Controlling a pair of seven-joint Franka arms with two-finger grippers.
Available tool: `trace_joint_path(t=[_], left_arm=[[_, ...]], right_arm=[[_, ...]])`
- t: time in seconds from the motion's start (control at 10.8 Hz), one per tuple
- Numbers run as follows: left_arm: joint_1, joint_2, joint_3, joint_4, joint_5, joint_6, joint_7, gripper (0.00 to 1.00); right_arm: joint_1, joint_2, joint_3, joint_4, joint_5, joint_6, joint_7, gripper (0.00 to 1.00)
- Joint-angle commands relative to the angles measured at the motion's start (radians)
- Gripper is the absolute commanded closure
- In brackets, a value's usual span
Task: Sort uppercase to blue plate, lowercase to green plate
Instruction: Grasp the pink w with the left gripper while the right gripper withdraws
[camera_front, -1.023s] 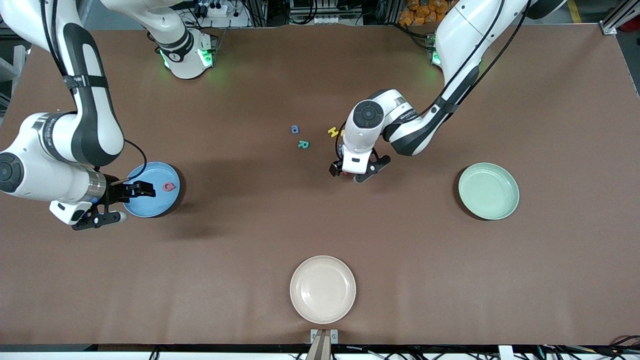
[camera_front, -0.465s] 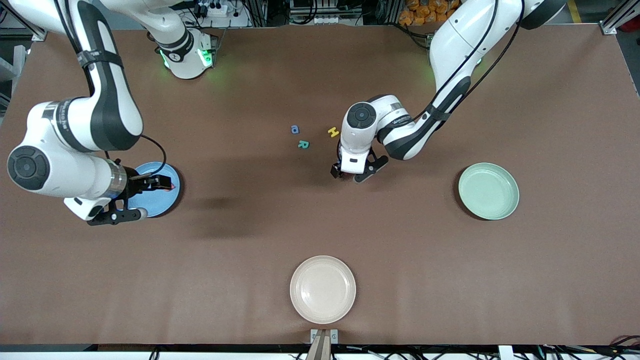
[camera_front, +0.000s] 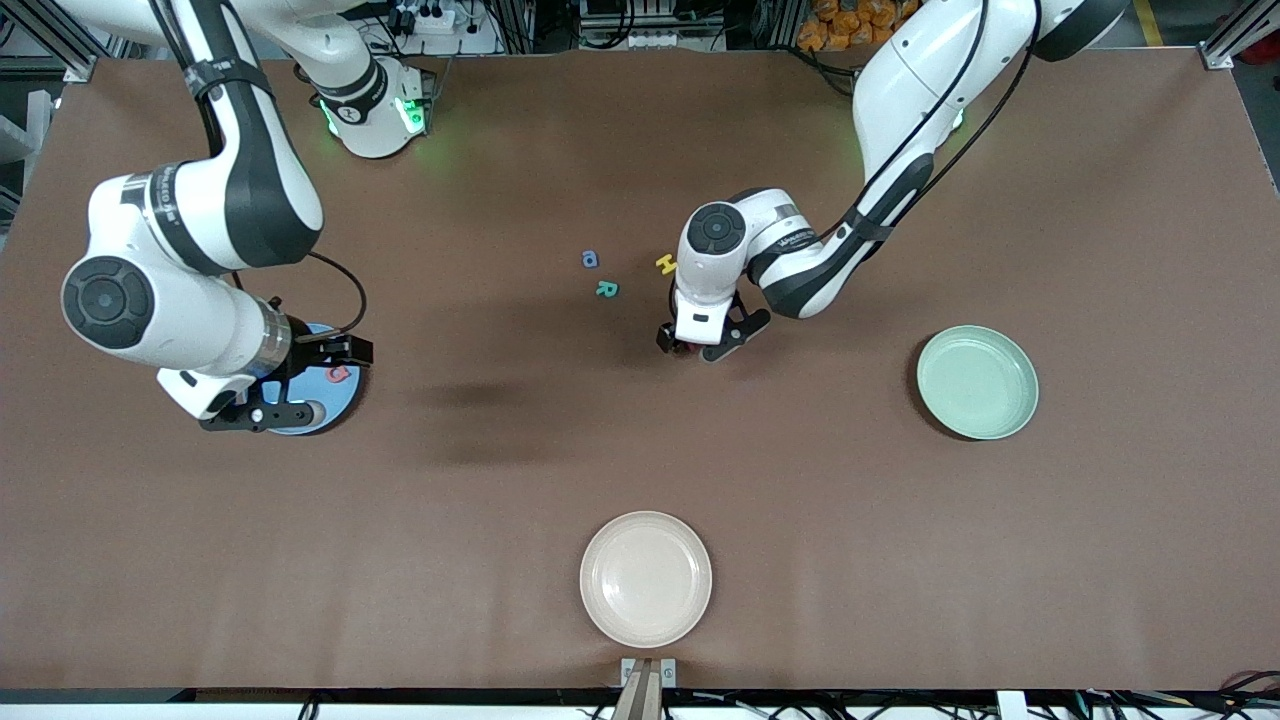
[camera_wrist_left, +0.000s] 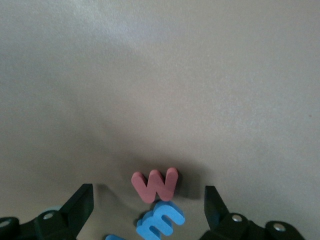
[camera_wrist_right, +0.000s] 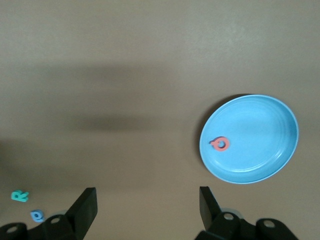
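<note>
My left gripper's fingers reach the table beside the red-orange lowercase w (camera_wrist_left: 155, 187) and closing now would catch that w, so it is time to close.
My left gripper (camera_front: 680, 345) is open and low over the table middle. In the left wrist view its fingers (camera_wrist_left: 82, 204) straddle a red-orange lowercase w (camera_wrist_left: 155, 184) and a blue lowercase m (camera_wrist_left: 161, 220). A sliver of another blue letter (camera_wrist_left: 114, 237) shows at the edge. My right gripper (camera_front: 340, 352) is open and empty, up over the rim of the blue plate (camera_front: 335, 402). The red Q (camera_front: 340, 374) lies in that plate (camera_wrist_right: 265, 125). The teal R (camera_front: 606, 289), blue round letter (camera_front: 590, 259) and yellow H (camera_front: 666, 263) lie on the table beside the left gripper. The green plate (camera_front: 977, 382) is empty.
A cream plate (camera_front: 646, 578) sits near the table edge closest to the front camera. The right arm's forearm hangs over much of the blue plate. Bare brown table lies between the plates.
My right gripper rose and shifted from over the blue plate's middle to its rim toward the table centre; the Q stays in the plate. My left gripper edged slightly toward the right arm's end.
</note>
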Motion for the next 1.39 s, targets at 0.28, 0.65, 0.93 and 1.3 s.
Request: trace_joint_path(t=[0.28,0.65,0.93,1.3], left_arm=[[-0.022,0.017,0.029,0.018,0.034,0.011,-0.022,0.12],[-0.024,0.025,0.029,0.023,0.034,0.011,-0.019,0.2],[-0.039,0.031,0.04,0.026,0.034,0.011,-0.019,0.3],[-0.053,0.046,0.049,0.047,0.032,0.011,-0.016,1.0]], right_arm=[[-0.001,-0.05,0.113,-0.093,-0.025,0.01,0.233,0.02],[0.007,-0.053,0.222,-0.246,-0.025,0.239,0.399,0.04],[0.007,-0.053,0.251,-0.297,-0.025,0.311,0.439,0.04],[0.01,-0.054,0.279,-0.306,-0.025,0.324,0.493,0.04]])
